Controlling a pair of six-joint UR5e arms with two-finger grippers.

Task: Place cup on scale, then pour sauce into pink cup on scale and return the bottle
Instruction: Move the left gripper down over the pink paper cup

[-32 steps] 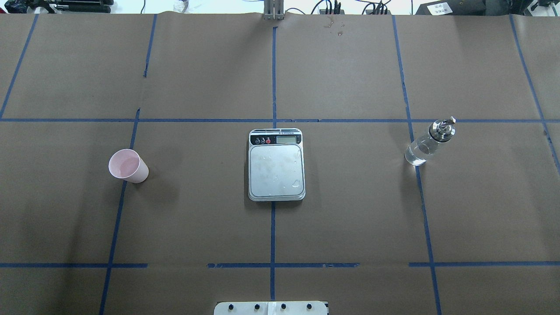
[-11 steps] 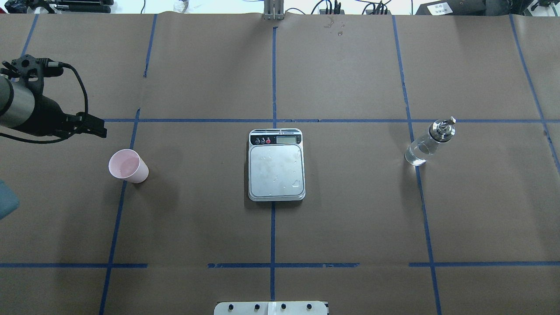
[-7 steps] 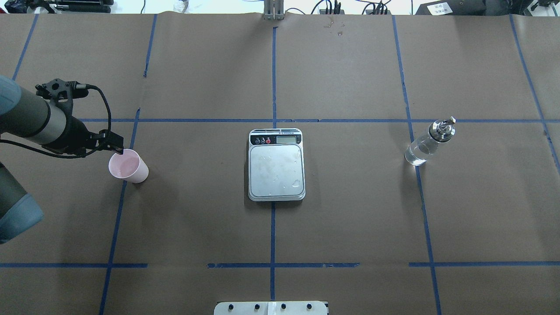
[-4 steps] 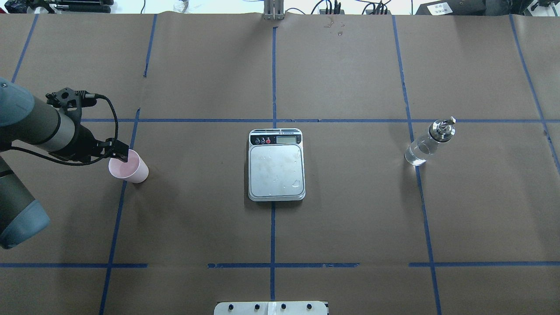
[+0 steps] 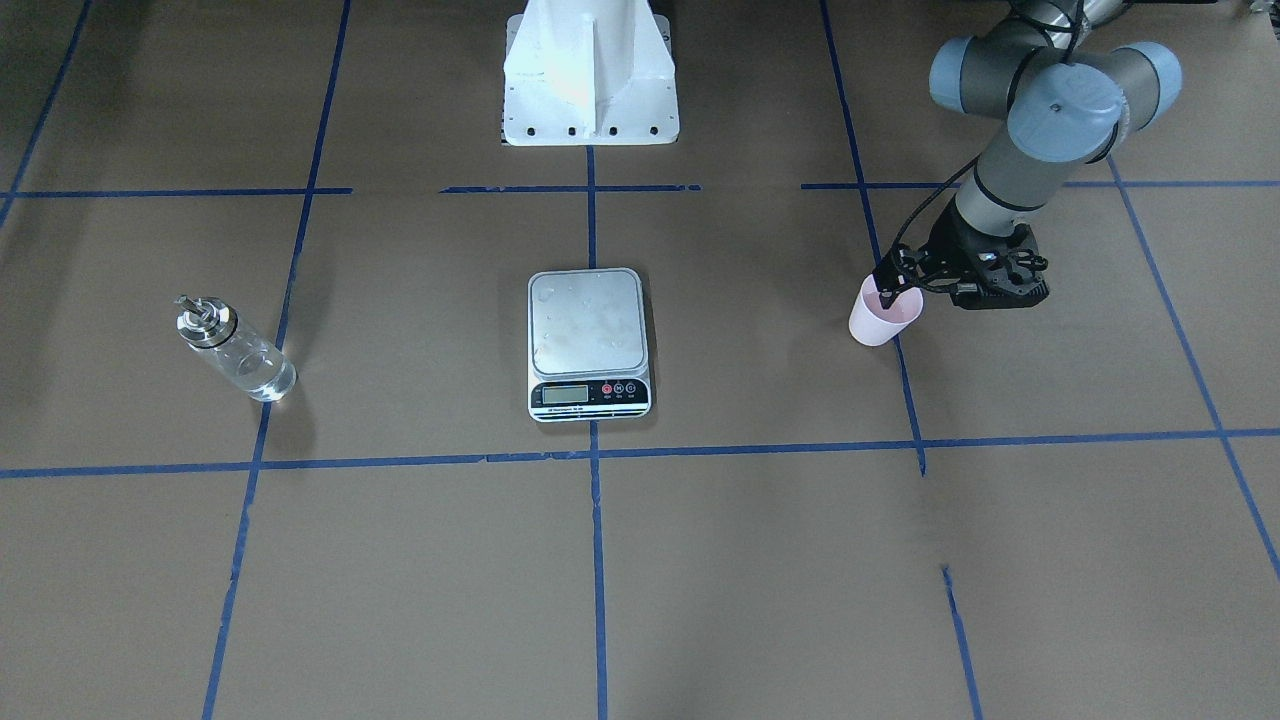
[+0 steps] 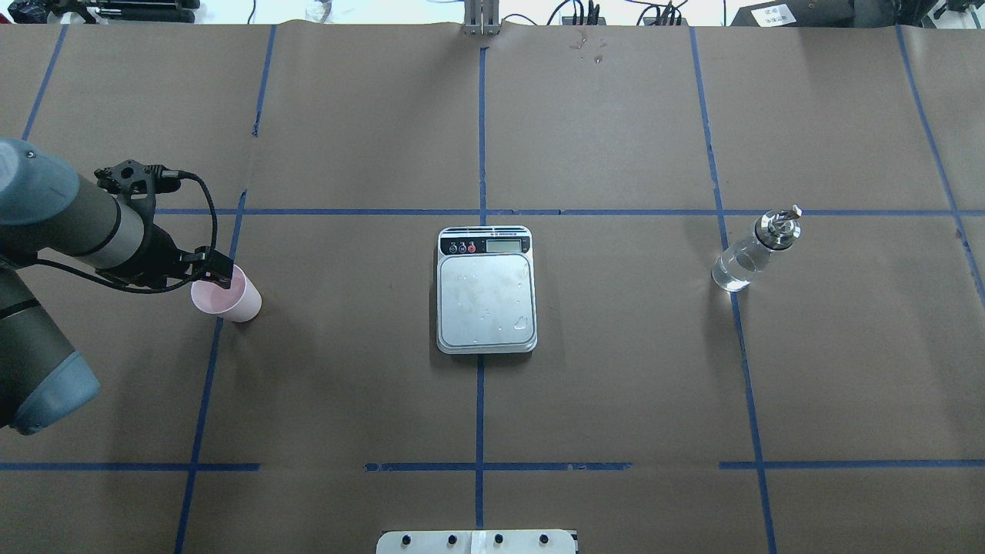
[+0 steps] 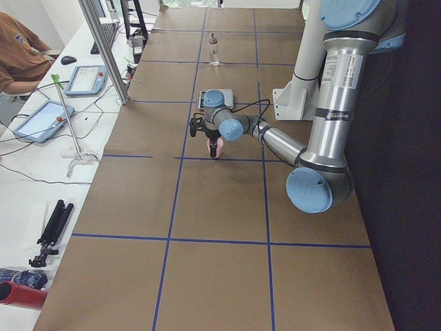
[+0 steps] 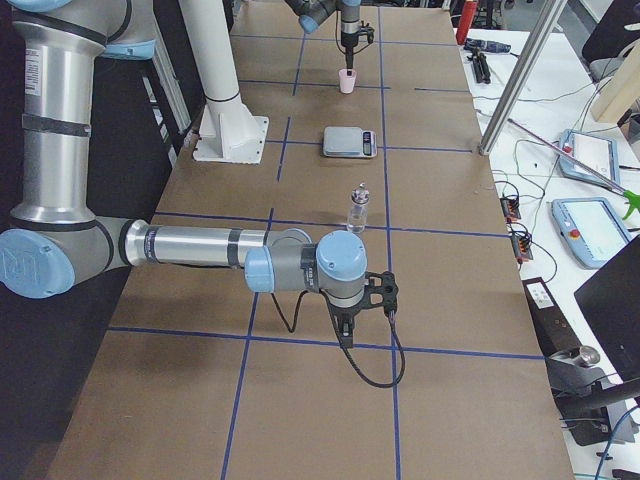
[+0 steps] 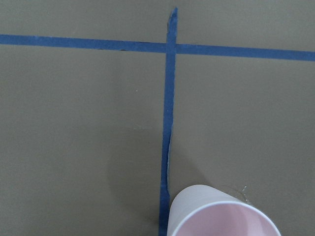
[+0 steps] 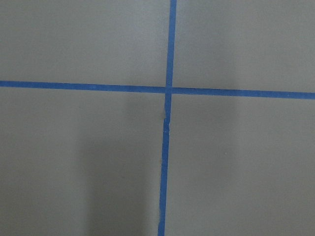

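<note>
The left gripper's fingers are on both sides of the cup's rim, one reaching down into the cup's opening. Closing is due now, as the fingers would hold the pink cup.
The pink cup stands upright on the brown paper at the left, also in the front view and at the bottom of the left wrist view. My left gripper is open at the cup's rim on its left side, fingers pointing down. The scale sits empty in the middle, water drops on its platform. The glass bottle with clear liquid stands at the right. My right gripper shows only in the exterior right view, high above the table; I cannot tell its state.
The white robot base stands at the table's near edge behind the scale. Blue tape lines grid the brown paper. A metal post stands at the far edge. Tablets and cables lie on the side desk.
My left arm has come in from the left and moved right and down to the cup's rim. Cup, scale and bottle have not moved.
</note>
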